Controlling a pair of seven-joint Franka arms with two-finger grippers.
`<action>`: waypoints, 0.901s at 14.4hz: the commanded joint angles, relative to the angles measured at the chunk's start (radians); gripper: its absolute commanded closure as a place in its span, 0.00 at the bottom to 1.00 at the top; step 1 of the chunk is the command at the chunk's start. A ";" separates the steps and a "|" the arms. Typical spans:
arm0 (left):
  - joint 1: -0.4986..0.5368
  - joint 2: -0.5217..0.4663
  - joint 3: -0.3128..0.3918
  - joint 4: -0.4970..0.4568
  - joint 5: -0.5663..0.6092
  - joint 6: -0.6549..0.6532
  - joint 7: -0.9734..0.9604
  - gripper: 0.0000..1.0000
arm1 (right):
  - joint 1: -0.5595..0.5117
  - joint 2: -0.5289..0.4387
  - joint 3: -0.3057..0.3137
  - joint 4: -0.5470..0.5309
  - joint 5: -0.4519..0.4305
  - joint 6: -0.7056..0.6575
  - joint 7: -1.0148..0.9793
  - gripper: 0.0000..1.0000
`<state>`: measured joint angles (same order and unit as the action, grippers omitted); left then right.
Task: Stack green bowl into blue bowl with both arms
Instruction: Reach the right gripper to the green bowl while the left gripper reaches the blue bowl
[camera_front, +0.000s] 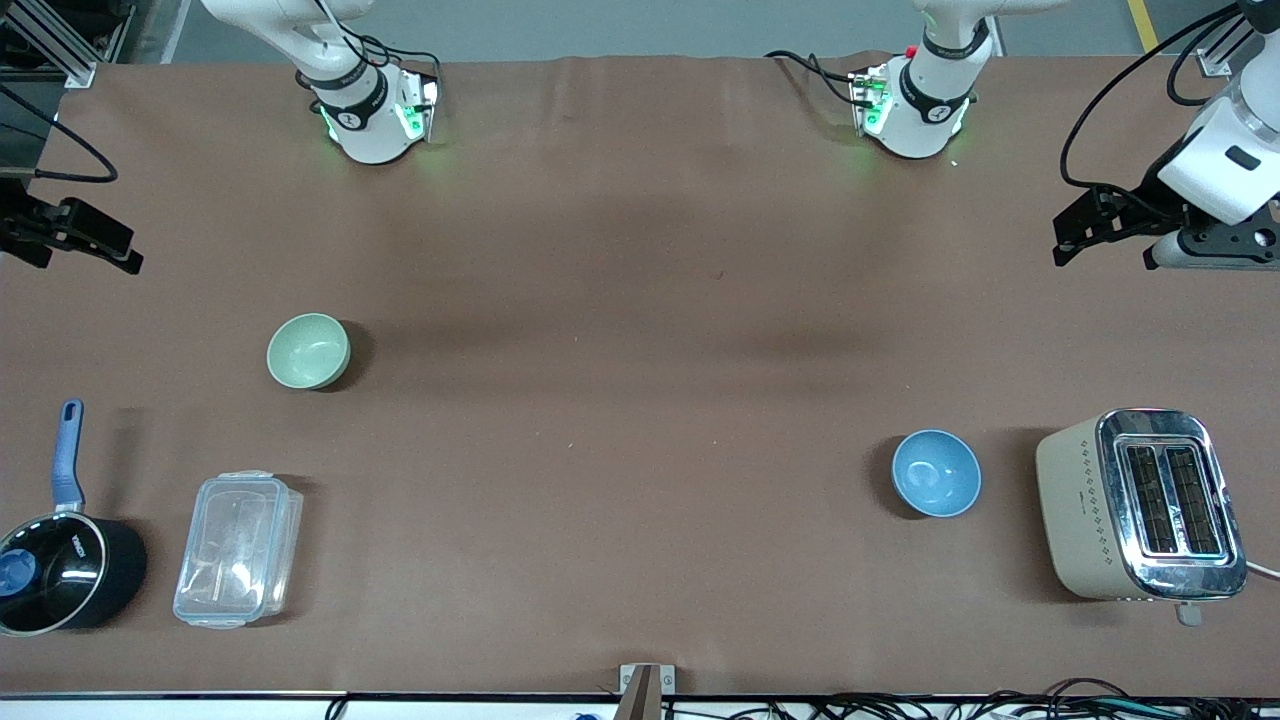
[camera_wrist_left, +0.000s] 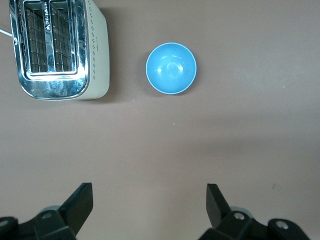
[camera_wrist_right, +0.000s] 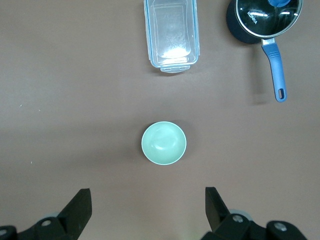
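I will next use my left gripper to grab the blue bowl by its rim, so that I can get the blue bowl ready for the green bowl.
The pale green bowl stands upright and empty on the brown table toward the right arm's end; it also shows in the right wrist view. The blue bowl stands upright and empty toward the left arm's end, beside the toaster; it also shows in the left wrist view. My left gripper hangs high over bare table at its own end, open and empty. My right gripper hangs high over the table's edge at its own end, open and empty.
A cream and chrome toaster stands beside the blue bowl at the left arm's end. A clear plastic lidded box and a black saucepan with a blue handle lie nearer to the front camera than the green bowl.
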<state>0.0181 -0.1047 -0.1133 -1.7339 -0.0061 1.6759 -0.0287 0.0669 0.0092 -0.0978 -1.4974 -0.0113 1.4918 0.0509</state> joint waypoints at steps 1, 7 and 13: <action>0.010 0.000 0.001 0.014 0.001 -0.021 0.006 0.00 | -0.018 0.006 0.006 0.019 0.017 -0.016 -0.044 0.00; 0.046 0.235 0.003 0.109 0.051 0.013 0.006 0.00 | -0.018 0.006 0.004 0.017 0.024 -0.015 -0.048 0.00; 0.040 0.502 0.003 0.070 0.052 0.385 -0.086 0.00 | -0.016 -0.017 -0.057 -0.298 -0.007 0.161 -0.123 0.00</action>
<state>0.0667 0.3243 -0.1089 -1.6878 0.0273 1.9996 -0.0674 0.0629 0.0201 -0.1431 -1.6321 -0.0066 1.5426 -0.0496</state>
